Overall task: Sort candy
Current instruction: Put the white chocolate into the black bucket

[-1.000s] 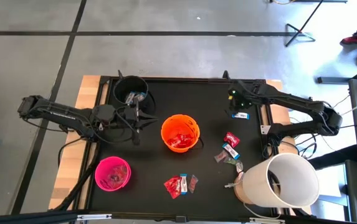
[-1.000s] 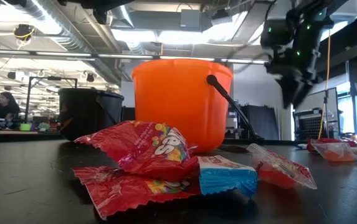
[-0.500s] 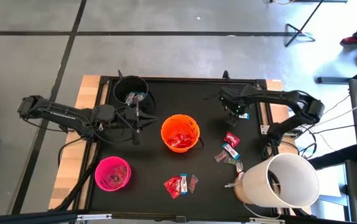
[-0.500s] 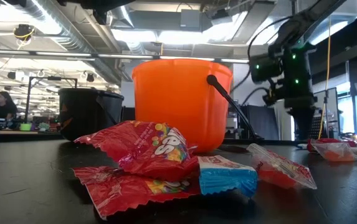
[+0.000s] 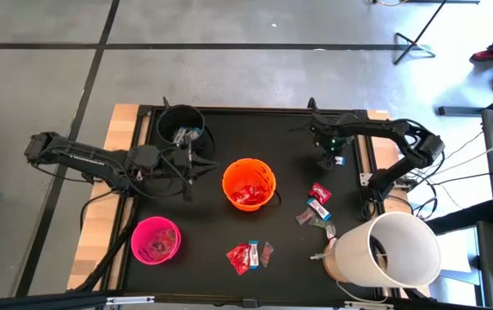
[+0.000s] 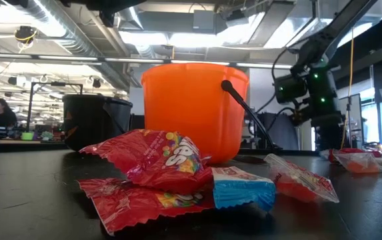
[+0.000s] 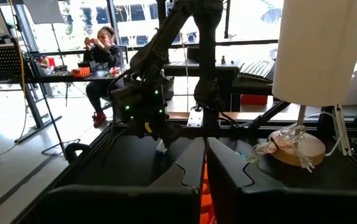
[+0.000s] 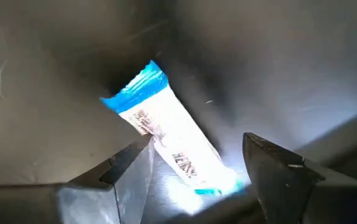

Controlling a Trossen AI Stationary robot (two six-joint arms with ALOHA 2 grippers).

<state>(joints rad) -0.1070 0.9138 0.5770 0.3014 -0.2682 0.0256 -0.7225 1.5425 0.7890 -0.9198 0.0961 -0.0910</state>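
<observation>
My right gripper is going to grab the candy bar by its printed white middle (image 5: 340, 161) next. Then it can sort the candy bar into the black bucket (image 5: 181, 127).
A blue-and-white candy bar (image 8: 166, 134) lies flat on the black table (image 5: 280, 129) at the far right. My right gripper (image 8: 197, 149) points down over it, open, with one finger on either side of the bar's near end. I cannot tell whether a fingertip touches it. In the high view this gripper (image 5: 327, 157) covers most of the bar (image 5: 338, 160). My left gripper (image 5: 196, 169) hangs shut and level between the black bucket (image 5: 181, 127) and the orange bucket (image 5: 249, 183). More candy lies at the right (image 5: 317, 207) and near the front edge (image 5: 249, 256).
A pink bucket (image 5: 155, 240) stands at the near left. A white lampshade (image 5: 390, 251) on a wooden base fills the near right corner. Red packets lie inside the orange bucket, and wrappers lie in the black one.
My right gripper has come down from well above the table toward the blue-and-white bar at the far right, shifting a little toward the near edge and rolling about its wrist. The candy and buckets have stayed put.
</observation>
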